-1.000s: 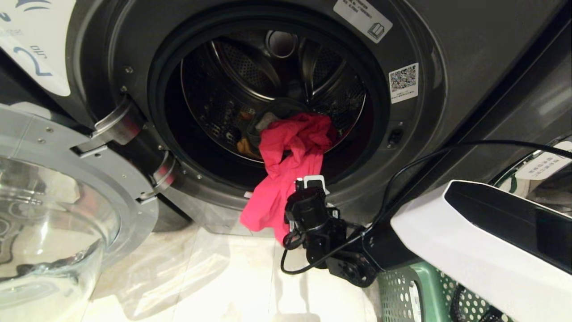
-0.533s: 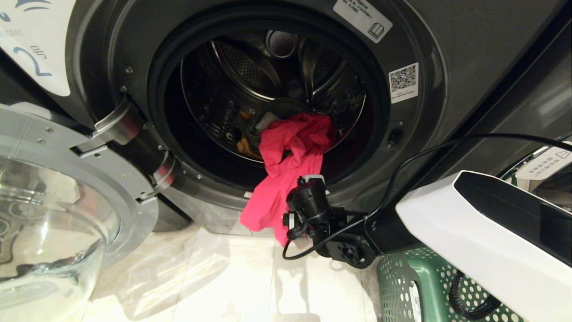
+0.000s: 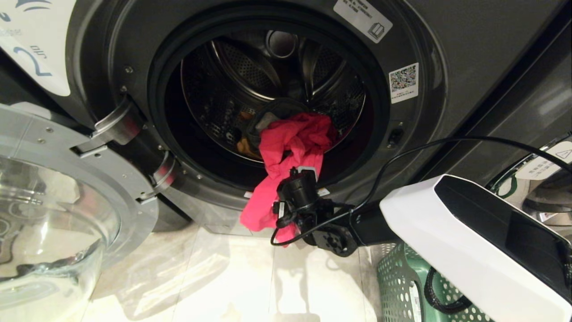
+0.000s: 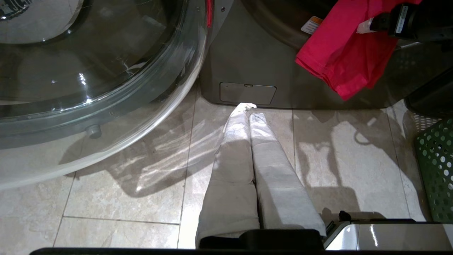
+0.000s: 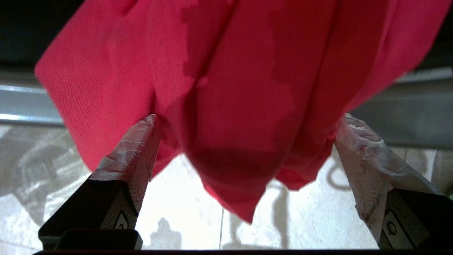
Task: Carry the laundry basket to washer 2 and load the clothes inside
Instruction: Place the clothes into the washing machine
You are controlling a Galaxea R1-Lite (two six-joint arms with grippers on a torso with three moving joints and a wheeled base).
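I should next grab the hanging folds with my right gripper, so the rest of the pink-red garment (image 3: 290, 147) gets into the drum (image 3: 244, 75).
Washer 2 (image 3: 451, 53) stands with its glass door (image 3: 49, 210) swung open to the left. The pink-red garment (image 3: 290, 147) lies half in the drum and hangs down over the door rim toward the floor. Behind it in the drum sit a grey garment (image 3: 267, 120) and a mustard one (image 3: 243, 146). My right gripper (image 5: 247, 124) is open at the hanging cloth (image 5: 230, 88), whose lower folds fall between the fingers (image 5: 138, 141). The green laundry basket (image 3: 402, 286) stands at the lower right under my right arm. My left gripper (image 4: 248, 108) is shut, held back from the washer above the floor.
The open door takes up the left side, just above the tiled floor (image 3: 214, 286). A black cable (image 3: 402, 161) loops from my right wrist across the washer front. Another machine (image 3: 545, 188) stands at the far right.
My right arm has shifted left and slightly up, closer under the hanging pink-red garment, uncovering more of the basket. The fingers stayed open. The garment and my left arm have not moved.
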